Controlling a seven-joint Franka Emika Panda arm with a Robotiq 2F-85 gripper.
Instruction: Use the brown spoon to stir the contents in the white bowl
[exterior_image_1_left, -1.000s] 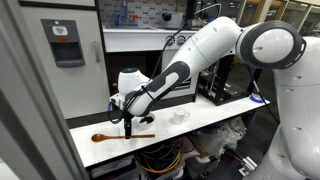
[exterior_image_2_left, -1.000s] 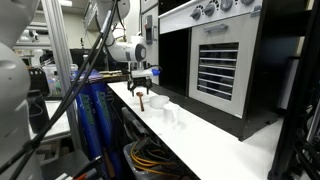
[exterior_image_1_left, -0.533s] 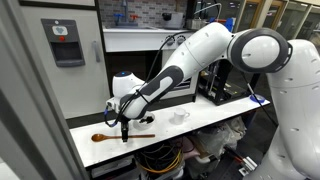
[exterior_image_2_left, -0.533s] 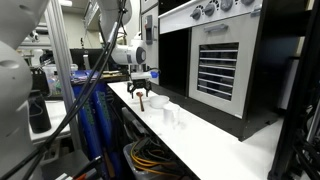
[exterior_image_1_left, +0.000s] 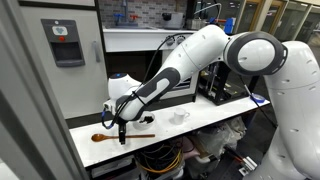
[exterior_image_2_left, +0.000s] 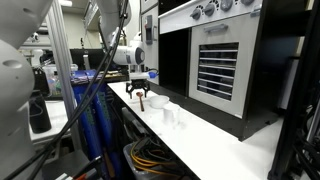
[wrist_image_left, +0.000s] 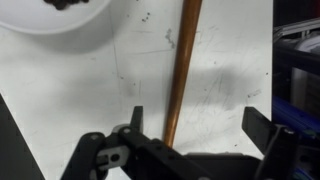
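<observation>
I'll grab the brown spoon (exterior_image_1_left: 127, 136) by its handle, its oval head free to stir.
The brown spoon (exterior_image_1_left: 127, 136) lies flat on the white table (exterior_image_1_left: 215, 113), its oval head to the left. In the wrist view its handle (wrist_image_left: 184, 62) runs up from between the jaws, close to the left finger (wrist_image_left: 137, 122). My gripper (wrist_image_left: 200, 126) is open and stands low over the handle, straddling it without closing on it; it also shows in both exterior views (exterior_image_1_left: 122, 131) (exterior_image_2_left: 143, 99). The white bowl (wrist_image_left: 60, 22) shows at the top left of the wrist view, with the black contents (wrist_image_left: 72, 4) at its upper edge, beyond the fingertips.
A small pale cup (exterior_image_1_left: 180, 116) (exterior_image_2_left: 172, 114) stands on the table further along from the spoon. A light grey oven-like cabinet (exterior_image_2_left: 215, 60) backs the table. The table's front edge (exterior_image_1_left: 160, 143) runs just past the spoon, with cables below it.
The gripper has come down and slightly along the table toward the spoon's handle. Its jaws stay open. The spoon and bowl have not moved.
</observation>
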